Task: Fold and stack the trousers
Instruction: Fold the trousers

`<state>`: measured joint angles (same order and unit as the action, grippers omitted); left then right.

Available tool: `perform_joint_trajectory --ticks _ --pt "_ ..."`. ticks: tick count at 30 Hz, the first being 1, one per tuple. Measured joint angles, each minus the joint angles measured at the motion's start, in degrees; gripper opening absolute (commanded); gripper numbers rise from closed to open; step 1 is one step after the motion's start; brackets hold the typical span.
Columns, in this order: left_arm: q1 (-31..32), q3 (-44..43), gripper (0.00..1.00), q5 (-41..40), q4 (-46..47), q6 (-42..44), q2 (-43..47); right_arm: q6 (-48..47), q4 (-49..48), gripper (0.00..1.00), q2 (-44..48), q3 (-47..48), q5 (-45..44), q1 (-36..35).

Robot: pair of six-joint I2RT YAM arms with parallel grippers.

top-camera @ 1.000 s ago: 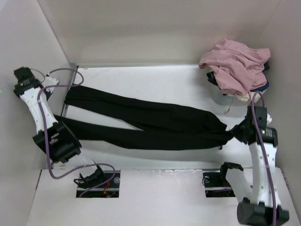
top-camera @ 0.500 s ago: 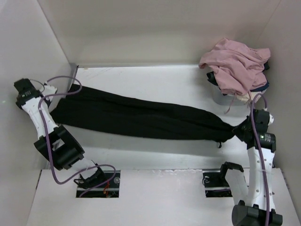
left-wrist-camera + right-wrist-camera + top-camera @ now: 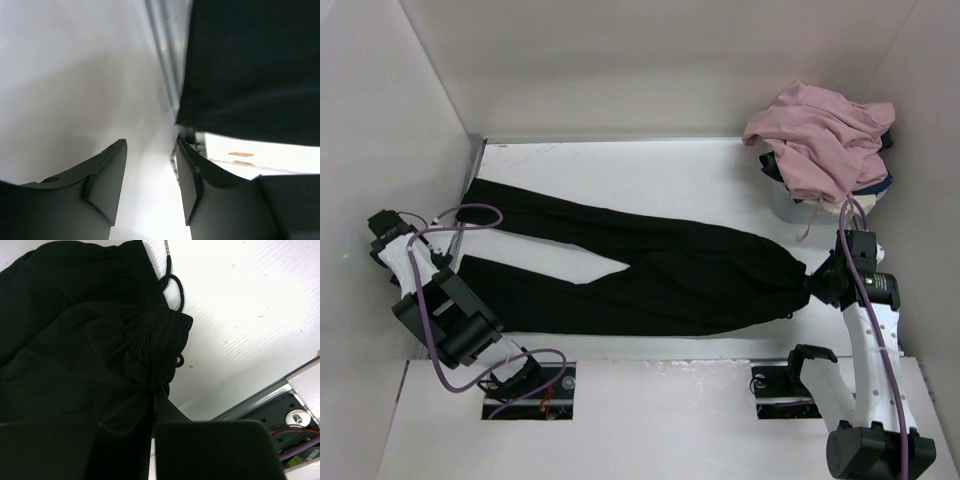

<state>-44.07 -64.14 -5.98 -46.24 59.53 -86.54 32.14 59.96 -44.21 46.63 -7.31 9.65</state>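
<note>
The robot's left gripper should grab the black trousers' nearer leg by its open end next, to fold that leg onto the other.
The black trousers (image 3: 650, 270) lie flat across the table, waistband to the right and the two legs spread leftward in a narrow V. My right gripper (image 3: 817, 284) is shut on the bunched waistband; in the right wrist view the elastic and drawcord (image 3: 172, 287) gather where the fingers meet (image 3: 155, 396). My left gripper (image 3: 390, 235) hangs by the left wall, off the leg ends, open. The left wrist view shows only pale surface between its fingers (image 3: 151, 145), with a black trouser leg (image 3: 250, 65) up and to the right.
A dusty-pink garment (image 3: 820, 135) is heaped on a container at the back right, over navy and cream cloth (image 3: 878, 186). A metal strip (image 3: 472, 185) runs along the table's left edge. White walls close in on the left, back and right.
My left gripper opened, let go of the leg ends and drew back toward the near left. The legs, held together a moment ago, now lie apart. The right gripper still holds the waistband.
</note>
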Motion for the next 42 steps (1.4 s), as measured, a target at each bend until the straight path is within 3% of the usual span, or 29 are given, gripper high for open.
perform_joint_trajectory --ticks 3,6,10,15,22,30,34,37,42 --pt "-1.1 -2.5 0.44 0.1 -0.7 0.1 0.2 0.0 0.0 0.04 0.0 0.0 -0.2 0.0" --pt "0.4 -5.2 0.50 0.5 -0.6 -0.1 0.2 0.0 0.0 0.04 -0.5 0.0 -0.4 0.0" --pt "7.0 -8.1 0.52 2.2 -0.8 -2.1 -1.3 0.0 -0.1 0.04 -1.2 0.0 -0.4 0.0" --pt "13.4 -14.7 0.51 5.1 -1.2 -6.4 -10.5 -0.1 -0.2 0.04 -1.7 0.0 -0.7 -1.6" --pt "15.0 -19.3 0.50 6.8 -4.5 -10.0 -24.3 -0.2 -0.2 0.05 -2.4 0.0 -2.0 -4.4" --pt "16.1 -19.3 0.45 6.8 -6.6 -11.2 -26.1 -0.2 -0.1 0.05 -2.4 0.0 -3.5 -5.2" --pt "16.3 -19.3 0.31 6.4 -5.9 -12.6 -27.9 -0.2 -0.1 0.05 -2.4 0.0 -3.5 -5.2" --pt "16.3 -19.3 0.13 6.1 -5.7 -13.5 -29.7 -0.2 -0.1 0.05 -2.4 0.0 -3.5 -5.2" --pt "16.4 -18.5 0.00 5.4 -5.0 -13.7 -29.3 -0.2 -0.1 0.05 -2.3 0.0 -3.6 -5.2"
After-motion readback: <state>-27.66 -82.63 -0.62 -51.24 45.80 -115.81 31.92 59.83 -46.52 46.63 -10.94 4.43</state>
